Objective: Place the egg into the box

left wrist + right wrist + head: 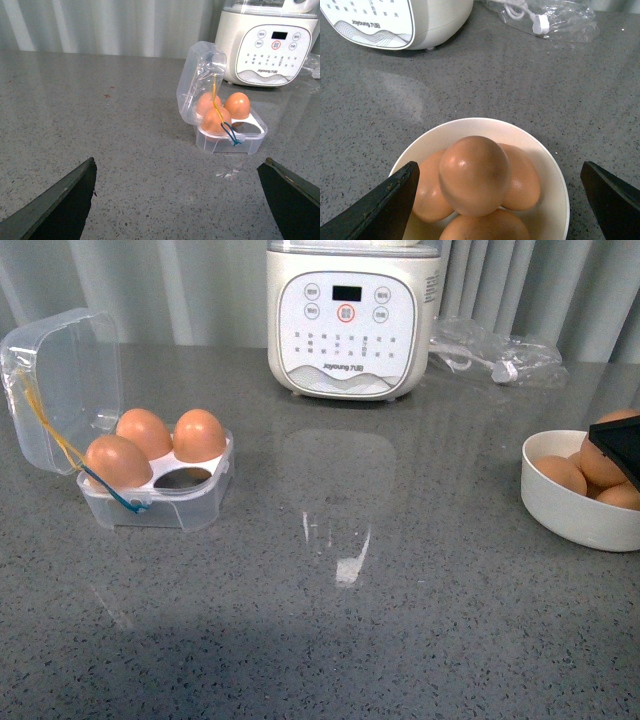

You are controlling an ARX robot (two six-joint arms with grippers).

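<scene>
I should next fill the free spot in the clear box, so my right gripper should pick up the top egg by its rounded sides.
The clear box stands open at the left of the counter, lid tipped back. Three brown eggs fill its white tray; the near right hole is empty. It also shows in the left wrist view. A white bowl at the right edge holds several brown eggs; the top egg lies on the others. My right gripper is open just above the bowl, its fingers on either side of the top egg; one fingertip shows in front view. My left gripper is open over bare counter, short of the box.
A white Joyoung cooker stands at the back centre. A clear plastic bag with a cable lies at the back right. Grey speckled counter lies between box and bowl. A curtain hangs behind.
</scene>
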